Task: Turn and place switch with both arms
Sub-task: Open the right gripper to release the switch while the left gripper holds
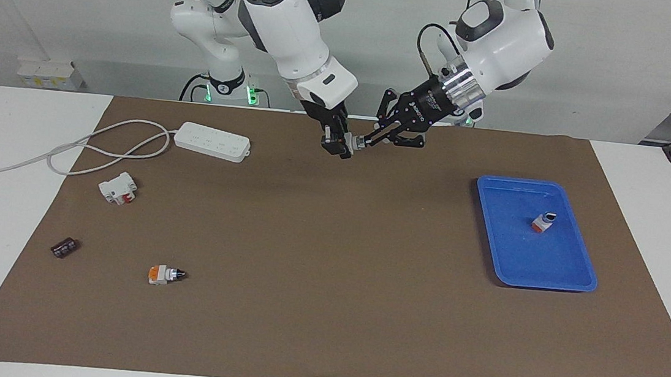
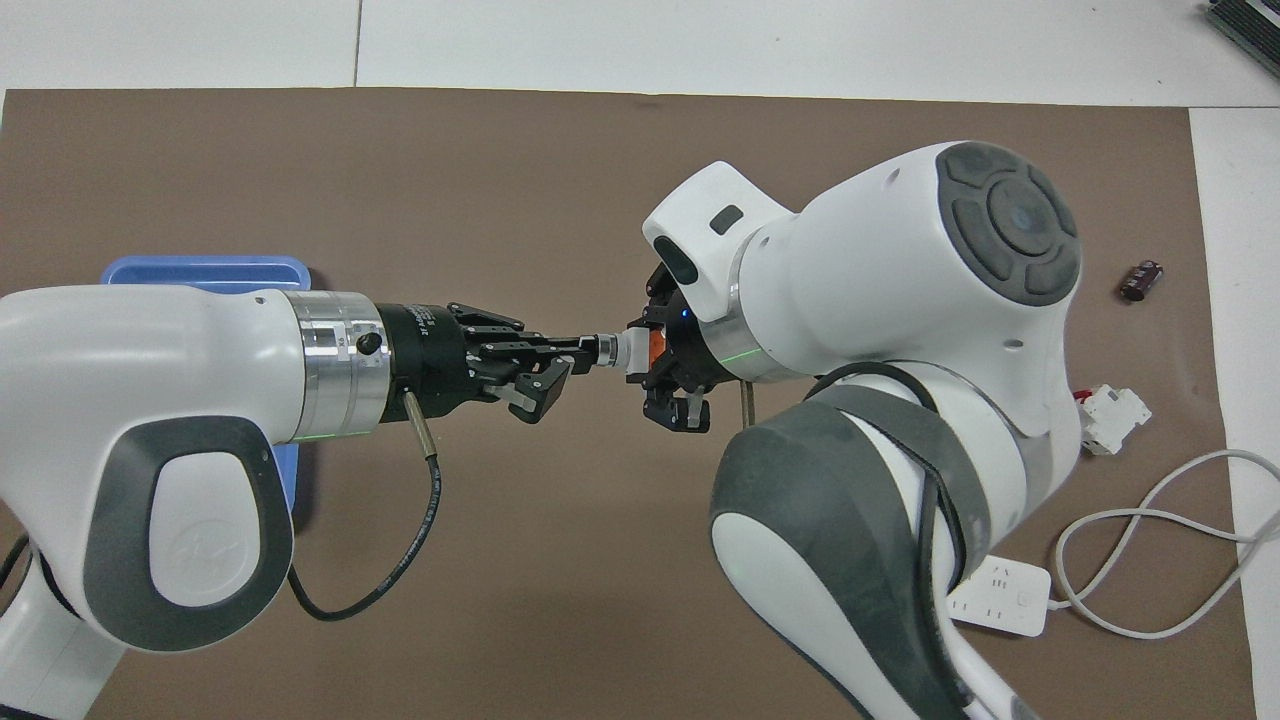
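Observation:
My left gripper holds the switch's silver collar and the switch would stay held, so it is time to open my right gripper now.
A switch (image 1: 356, 143) with a white-grey body, silver collar and orange end block hangs in the air between both grippers, over the middle of the brown mat (image 1: 328, 262). My right gripper (image 1: 341, 146) is shut on its orange block end (image 2: 653, 346). My left gripper (image 1: 373, 137) is shut on its collar and knob end (image 2: 600, 350). The two grippers point at each other, tip to tip, in the overhead view: the left (image 2: 580, 352), the right (image 2: 662, 352). A second switch (image 1: 543, 221) stands in the blue tray (image 1: 573, 279). A third switch (image 1: 164, 274) lies on the mat toward the right arm's end.
A white-and-red breaker block (image 1: 118, 187) and a dark chip (image 1: 64, 247) lie on the mat toward the right arm's end. A white power strip (image 1: 212, 141) with a looping cable (image 1: 99, 147) lies nearer to the robots than they do. The blue tray sits toward the left arm's end.

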### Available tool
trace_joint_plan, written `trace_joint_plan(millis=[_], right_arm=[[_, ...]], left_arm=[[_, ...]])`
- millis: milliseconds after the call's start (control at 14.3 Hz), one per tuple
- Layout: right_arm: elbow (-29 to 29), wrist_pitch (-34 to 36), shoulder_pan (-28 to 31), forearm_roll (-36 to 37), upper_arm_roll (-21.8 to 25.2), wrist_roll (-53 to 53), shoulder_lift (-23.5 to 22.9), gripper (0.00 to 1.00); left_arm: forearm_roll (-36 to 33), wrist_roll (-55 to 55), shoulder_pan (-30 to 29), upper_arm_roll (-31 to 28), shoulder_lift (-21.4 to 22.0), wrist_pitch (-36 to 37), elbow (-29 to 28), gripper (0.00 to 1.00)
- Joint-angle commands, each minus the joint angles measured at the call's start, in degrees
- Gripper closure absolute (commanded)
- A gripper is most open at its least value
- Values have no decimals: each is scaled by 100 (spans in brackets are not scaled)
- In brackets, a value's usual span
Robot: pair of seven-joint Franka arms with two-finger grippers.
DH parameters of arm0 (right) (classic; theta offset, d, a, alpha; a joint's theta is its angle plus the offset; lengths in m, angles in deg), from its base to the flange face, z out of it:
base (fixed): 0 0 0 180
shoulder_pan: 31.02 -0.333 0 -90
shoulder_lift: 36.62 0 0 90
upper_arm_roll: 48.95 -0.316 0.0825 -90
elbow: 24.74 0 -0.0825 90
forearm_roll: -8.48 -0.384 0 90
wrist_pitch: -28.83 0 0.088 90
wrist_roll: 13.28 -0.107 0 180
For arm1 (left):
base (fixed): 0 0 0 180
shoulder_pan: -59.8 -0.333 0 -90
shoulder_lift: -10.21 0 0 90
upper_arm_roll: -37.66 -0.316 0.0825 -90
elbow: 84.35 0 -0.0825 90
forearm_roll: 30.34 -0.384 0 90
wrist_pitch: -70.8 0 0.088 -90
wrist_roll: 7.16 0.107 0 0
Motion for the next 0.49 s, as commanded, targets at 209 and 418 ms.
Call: trace_joint_plan(millis=[209,418], right_arm=[[-75,222,43,-155,-41,-37,215,100],[-75,222,43,-155,-41,-37,215,100]], left_arm=[[-222,-152,-54,-67,-53,-481,-199,100],[-222,-134,-54,-67,-53,-481,-199,100]])
